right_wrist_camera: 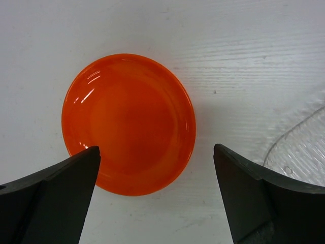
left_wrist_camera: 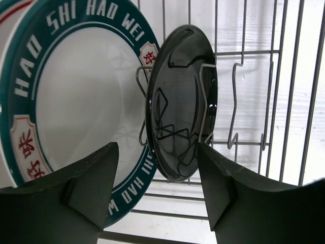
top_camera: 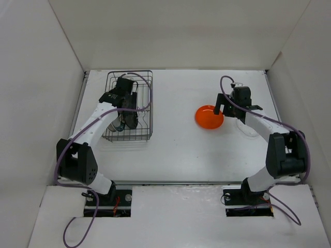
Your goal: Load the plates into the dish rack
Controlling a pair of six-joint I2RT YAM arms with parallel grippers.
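Note:
The orange plate should next be grabbed by its rim point(top_camera: 222, 120) point(right_wrist_camera: 190, 129) beside the clear plate with my right gripper, which leaves its rack-side rim free for my left gripper.
The dish rack point(top_camera: 145, 82) stands at the far left of the table. In the left wrist view a glossy black plate point(left_wrist_camera: 180, 101) stands upright between the rack's prongs point(left_wrist_camera: 249, 52). A white plate with a dark lettered rim point(left_wrist_camera: 76, 101) stands to its left, and the edge of a red-marked plate point(left_wrist_camera: 9, 11) shows behind that. My left gripper point(left_wrist_camera: 157, 173) is open and empty just in front of the black plate, inside the rack point(top_camera: 123, 123). The orange plate point(top_camera: 209, 117) lies flat on the table. My right gripper point(right_wrist_camera: 156, 168) is open above its far right edge point(right_wrist_camera: 128, 123).
A clear plate point(right_wrist_camera: 304, 147) lies flat on the table just right of the orange plate, under my right arm point(top_camera: 249, 127). White walls close in the table on the left, back and right.

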